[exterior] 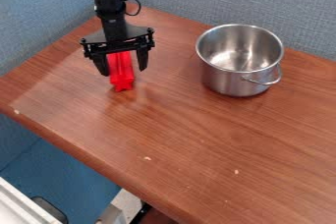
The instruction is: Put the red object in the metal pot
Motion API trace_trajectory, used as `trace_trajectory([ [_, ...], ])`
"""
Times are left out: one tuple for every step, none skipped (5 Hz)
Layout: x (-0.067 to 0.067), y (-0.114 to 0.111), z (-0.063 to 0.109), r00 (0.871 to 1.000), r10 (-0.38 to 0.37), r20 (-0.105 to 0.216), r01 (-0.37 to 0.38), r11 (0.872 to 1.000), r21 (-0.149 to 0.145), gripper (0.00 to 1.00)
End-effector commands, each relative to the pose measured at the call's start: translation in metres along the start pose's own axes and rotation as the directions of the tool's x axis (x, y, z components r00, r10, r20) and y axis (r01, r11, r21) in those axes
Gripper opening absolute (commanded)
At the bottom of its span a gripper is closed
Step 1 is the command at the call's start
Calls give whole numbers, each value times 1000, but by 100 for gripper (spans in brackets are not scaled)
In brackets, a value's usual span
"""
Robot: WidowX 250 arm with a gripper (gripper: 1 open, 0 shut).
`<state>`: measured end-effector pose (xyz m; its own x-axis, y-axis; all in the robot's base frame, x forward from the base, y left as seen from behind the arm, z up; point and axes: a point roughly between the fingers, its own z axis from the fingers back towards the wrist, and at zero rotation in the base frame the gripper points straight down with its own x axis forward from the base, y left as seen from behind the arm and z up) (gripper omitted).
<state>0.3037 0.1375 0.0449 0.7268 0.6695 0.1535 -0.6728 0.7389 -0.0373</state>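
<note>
I will put the red block in the metal pot (241, 59), so next I will grab the block with my gripper by its long body (121, 71), across its narrow width.
The red object (122, 72) is a narrow bright red block lying on the wooden table (197, 140), left of centre. My gripper (121, 66) hangs straight down over it from the black arm, open, with one black finger on each side of the block. Whether the fingers touch the block I cannot tell. The metal pot (241, 59) stands upright and empty to the right, about a pot's width from the gripper, its small handle facing the front right.
A blue wall runs behind the table on the left and at the back. The table's left edge drops off toward the floor at the lower left. Bare wood lies between the block and the pot.
</note>
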Motion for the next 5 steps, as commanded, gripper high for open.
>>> trace_trajectory([
  [12, -1, 18, 998, 1, 71, 0, 1000, -12, 100],
  [13, -1, 18, 997, 1, 76, -1, 1000, -9, 100],
  [13, -1, 18, 997, 1, 80, 0, 1000, -6, 100],
  [14, -1, 18, 996, 1, 84, -1, 1000, -3, 100],
  [14, -1, 17, 996, 1, 89, -1, 1000, 1, 100],
])
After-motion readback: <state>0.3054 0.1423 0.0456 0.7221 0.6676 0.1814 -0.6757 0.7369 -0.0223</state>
